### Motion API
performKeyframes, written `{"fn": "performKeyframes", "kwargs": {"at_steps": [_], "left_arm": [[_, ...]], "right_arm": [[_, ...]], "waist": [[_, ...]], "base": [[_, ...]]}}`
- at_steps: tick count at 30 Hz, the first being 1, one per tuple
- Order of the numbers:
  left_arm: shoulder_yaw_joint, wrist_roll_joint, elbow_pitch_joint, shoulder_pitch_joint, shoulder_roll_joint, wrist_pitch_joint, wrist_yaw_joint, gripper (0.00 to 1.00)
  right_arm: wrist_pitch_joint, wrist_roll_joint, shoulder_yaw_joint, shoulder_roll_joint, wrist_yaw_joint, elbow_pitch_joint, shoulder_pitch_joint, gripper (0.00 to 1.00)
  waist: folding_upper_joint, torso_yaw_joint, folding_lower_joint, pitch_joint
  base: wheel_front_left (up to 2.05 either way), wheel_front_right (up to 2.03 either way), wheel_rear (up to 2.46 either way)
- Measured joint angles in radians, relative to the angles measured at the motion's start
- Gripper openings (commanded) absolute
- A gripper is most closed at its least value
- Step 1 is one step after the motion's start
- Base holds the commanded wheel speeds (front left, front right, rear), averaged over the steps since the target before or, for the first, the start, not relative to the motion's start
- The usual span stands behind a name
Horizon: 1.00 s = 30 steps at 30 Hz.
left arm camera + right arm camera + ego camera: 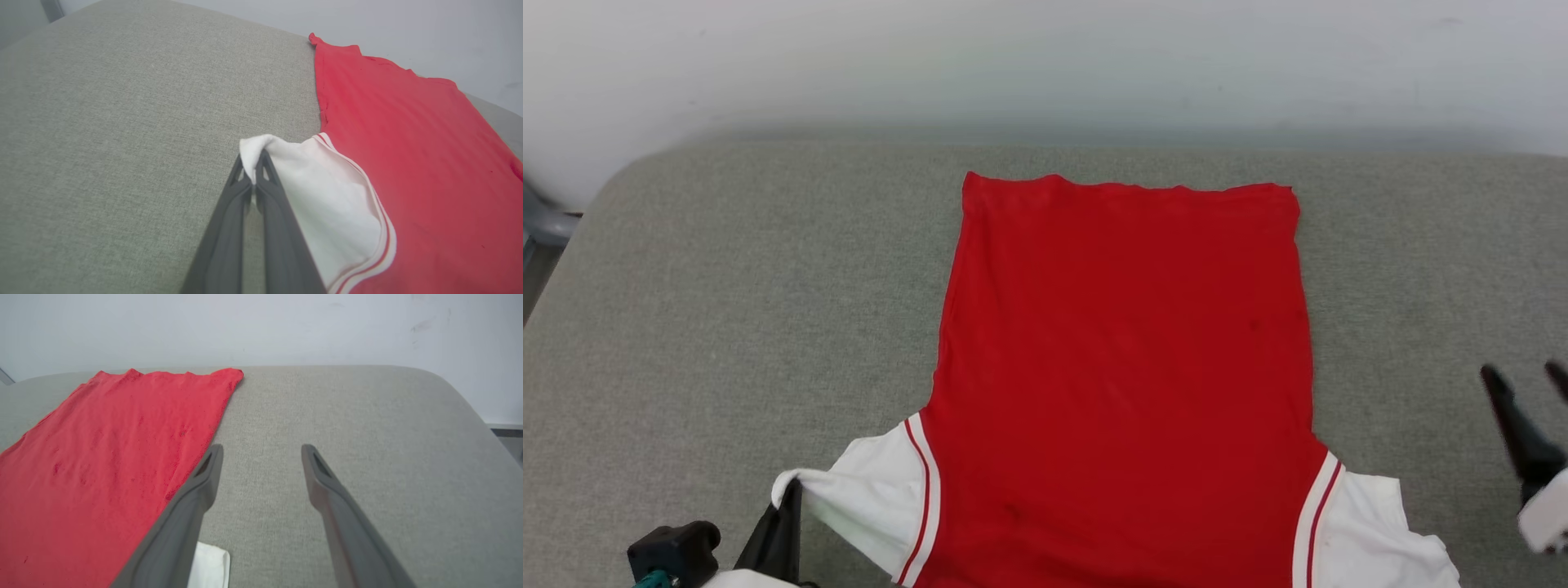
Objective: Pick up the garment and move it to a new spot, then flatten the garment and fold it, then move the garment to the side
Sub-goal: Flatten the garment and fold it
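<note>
The garment needs to go to a new spot for flattening, so my right gripper should next grab it by its red hem corner.
The garment lies spread on the grey cushioned surface, plain red side up, hem at the far end and white sleeves toward me. No letters or number show. My left gripper is shut on the tip of the left white sleeve, lifting its edge a little off the surface; in the head view this gripper is at the lower left. My right gripper hangs open over bare cushion just right of the garment's side edge, with nothing between its fingers. It appears at the right edge of the head view. The right sleeve lies flat.
The grey cushion reaches a white wall at the back. Its rounded left corner and right corner drop off to the floor. Bare fabric lies on both sides of the garment.
</note>
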Motion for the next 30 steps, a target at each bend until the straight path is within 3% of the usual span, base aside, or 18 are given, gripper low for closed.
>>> {"fn": "performKeyframes", "kwargs": {"at_steps": [7, 15, 24, 30], "left_arm": [[-0.014, 0.047, -0.043, -0.089, -0.031, -0.011, -0.001, 0.00], [-0.034, 0.101, -0.049, -0.191, -0.090, -0.022, -0.019, 0.00], [-0.045, 0.148, -0.040, -0.281, -0.150, -0.027, -0.058, 0.00], [-0.047, 0.175, -0.017, -0.330, -0.191, -0.027, -0.088, 0.00]], "right_arm": [[0.115, -0.024, 0.003, -0.120, 0.000, -0.079, -0.304, 1.00], [0.397, -0.011, 0.197, -0.245, 0.000, 0.038, -0.679, 1.00], [0.762, 0.044, 0.319, -0.244, 0.000, 0.308, -0.998, 1.00], [0.854, 0.030, 0.337, -0.219, 0.000, 0.427, -1.106, 1.00]], "waist": [[0.0000, 0.036, 0.0001, 0.098], [-0.0001, 0.096, 0.0002, 0.236], [-0.0001, 0.165, 0.0003, 0.375], [-0.0001, 0.208, 0.0002, 0.452]], "base": [[0.00, 0.00, 0.00], [0.00, 0.00, 0.00], [0.00, 0.00, 0.00], [0.00, 0.00, 0.00]]}}
